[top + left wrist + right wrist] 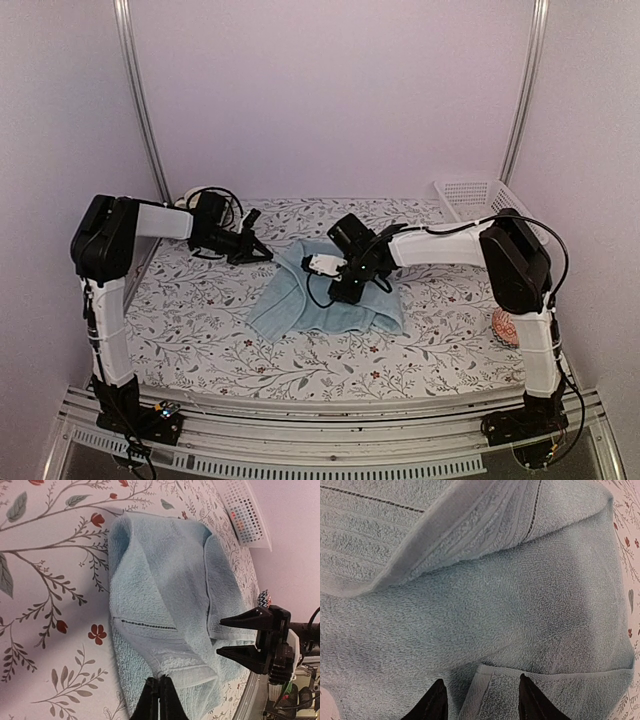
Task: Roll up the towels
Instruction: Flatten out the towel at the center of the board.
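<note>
My right gripper grabs the towel's folded hem at its corner (482,674) next, so that both grippers then spread the towel flat for rolling.
A light blue towel (300,300) lies loosely folded and rumpled on the floral tablecloth (190,310). My left gripper (263,253) is at its far left corner. In the left wrist view the fingers (160,681) are shut and a small tuft of the towel's (160,580) edge is pinched at the tips. My right gripper (345,290) is low over the middle of the towel. In the right wrist view it is open (481,679), its tips either side of a folded hem of the towel (470,620). The right gripper also shows in the left wrist view (220,637).
A white mesh basket (480,195) stands at the far right corner; it also shows in the left wrist view (245,515). A small patterned object (505,325) lies by the right arm's base. Walls close in the left, back and right.
</note>
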Tool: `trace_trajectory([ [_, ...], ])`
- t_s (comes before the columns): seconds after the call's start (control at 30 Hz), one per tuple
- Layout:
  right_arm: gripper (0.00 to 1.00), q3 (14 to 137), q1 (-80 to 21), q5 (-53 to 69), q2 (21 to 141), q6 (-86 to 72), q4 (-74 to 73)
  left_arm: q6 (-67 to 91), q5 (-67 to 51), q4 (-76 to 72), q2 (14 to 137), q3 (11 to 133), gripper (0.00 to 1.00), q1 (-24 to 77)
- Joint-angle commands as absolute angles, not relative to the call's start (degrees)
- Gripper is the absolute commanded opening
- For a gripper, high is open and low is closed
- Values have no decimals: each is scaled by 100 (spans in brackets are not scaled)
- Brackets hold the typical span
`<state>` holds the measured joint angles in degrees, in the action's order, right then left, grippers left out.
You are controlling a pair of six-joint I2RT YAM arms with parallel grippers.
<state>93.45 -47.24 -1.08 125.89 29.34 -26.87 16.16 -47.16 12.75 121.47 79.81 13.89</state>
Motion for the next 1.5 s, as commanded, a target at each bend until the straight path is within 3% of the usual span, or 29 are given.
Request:
trace_trajectory([
  [0.0, 48, 9520, -4722, -563, 12828, 2799, -2692, 1613, -4755, 1144, 11904, 7903, 0, 1374],
  [0.33, 33, 9546, -4727, -473, 12984, 2805, -2699, 1608, -4710, 1148, 11853, 7849, 0, 1332],
  [0.57, 3, 9554, -4717, -650, 12971, 2813, -2683, 1559, -4612, 1195, 11758, 7922, 0, 1331],
  [0.9, 2, 9480, -4358, -360, 12294, 2782, -2783, 1200, -4268, 1705, 11646, 8410, 0, 1335],
  [1.47, 2, 9300, -3599, 1475, 11830, 2360, -2928, 1189, -3673, 2248, 11566, 8585, 0, 1335],
])
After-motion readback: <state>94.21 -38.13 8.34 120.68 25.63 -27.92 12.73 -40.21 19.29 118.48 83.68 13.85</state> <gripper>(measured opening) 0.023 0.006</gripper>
